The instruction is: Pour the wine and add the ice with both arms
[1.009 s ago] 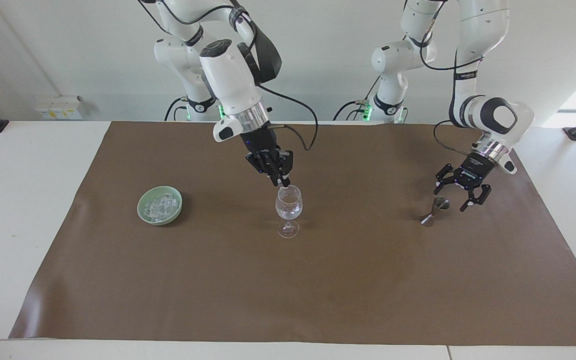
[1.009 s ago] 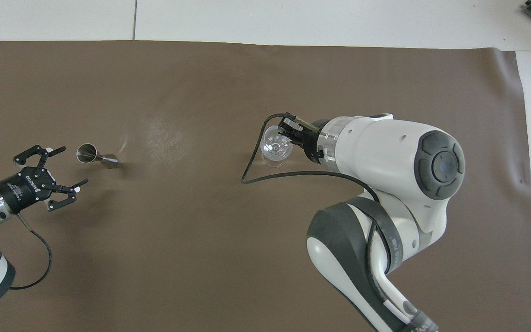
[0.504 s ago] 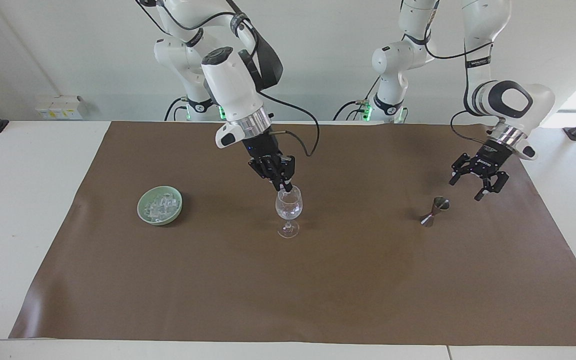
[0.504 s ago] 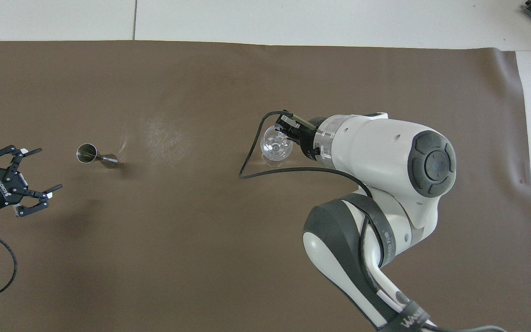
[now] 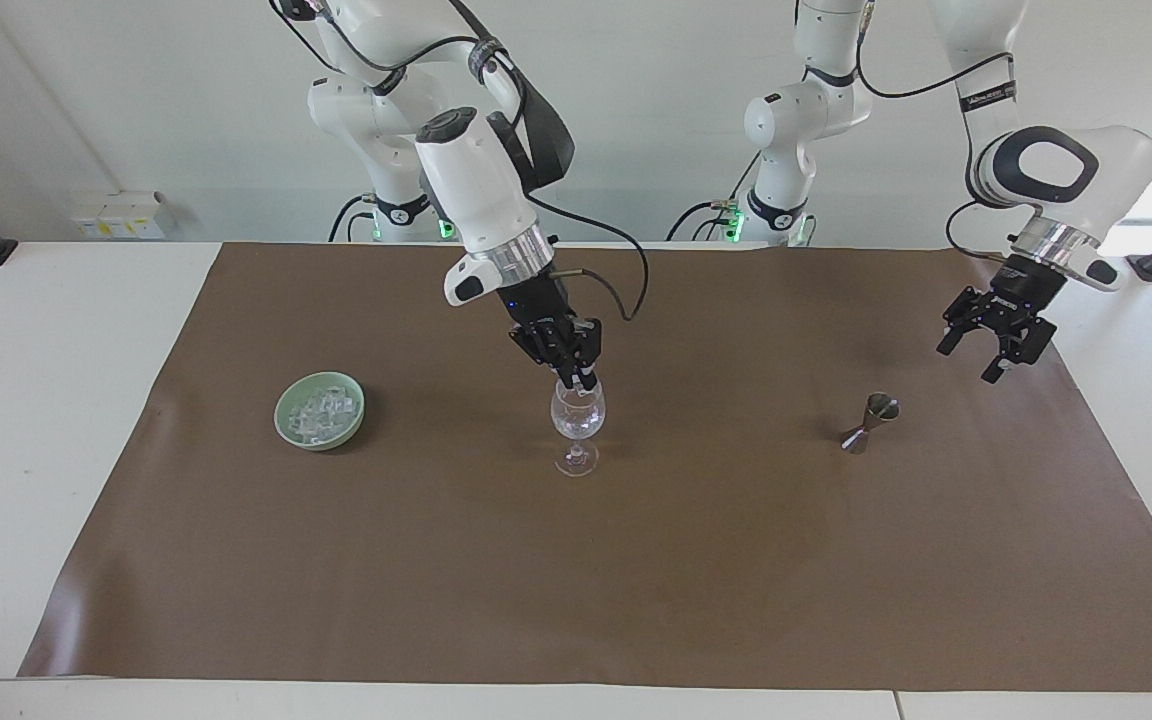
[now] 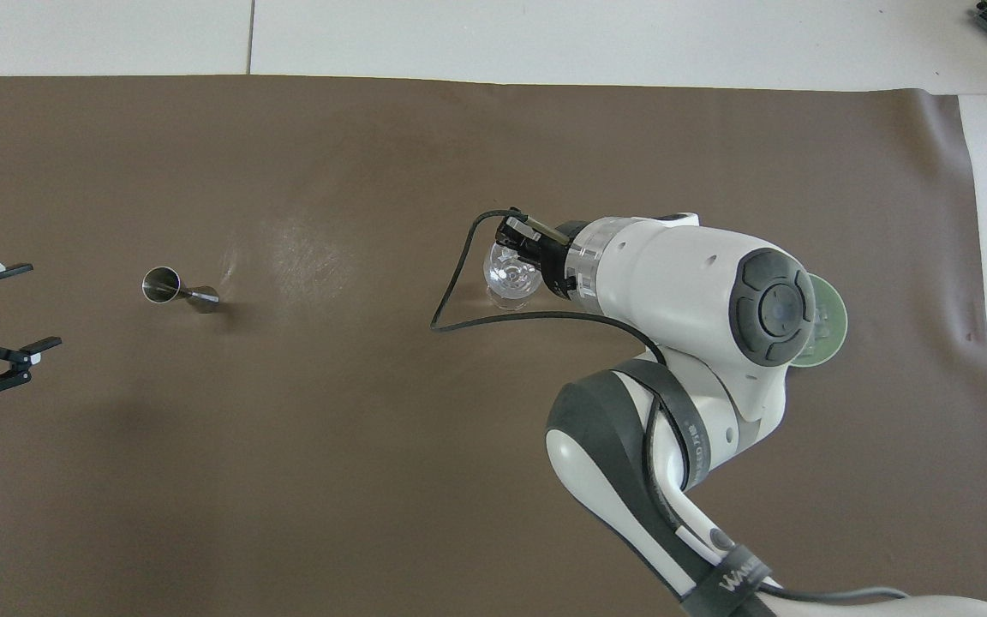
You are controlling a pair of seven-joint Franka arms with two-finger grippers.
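Observation:
My right gripper's fingers are over the wine glass's rim in the overhead view, so I will open that gripper.
A clear stemmed wine glass (image 5: pixel 577 425) (image 6: pixel 511 278) stands mid-mat. My right gripper (image 5: pixel 581 380) (image 6: pixel 515 248) is shut, and its fingertips hang at the glass rim. I cannot make out whether anything is pinched between them. The ice (image 5: pixel 321 408) lies heaped in a pale green bowl (image 5: pixel 288 420) toward the right arm's end; the right arm hides most of the bowl (image 6: pixel 832 330) from overhead. The wine's dark metal jigger (image 5: pixel 871 420) (image 6: pixel 176 290) stands alone toward the left arm's end. My left gripper (image 5: pixel 969 362) (image 6: pixel 35 306) is open and empty, raised over the mat beside the jigger.
A brown mat (image 5: pixel 636 580) covers most of the white table (image 5: pixel 36 400). The right arm's black cable (image 6: pixel 459 321) loops over the mat by the glass. Small white boxes (image 5: pixel 121 215) sit at the table corner near the right arm's base.
My left gripper has lifted away from the jigger toward the left arm's end of the table, still open. My right gripper has shifted slightly over the glass rim.

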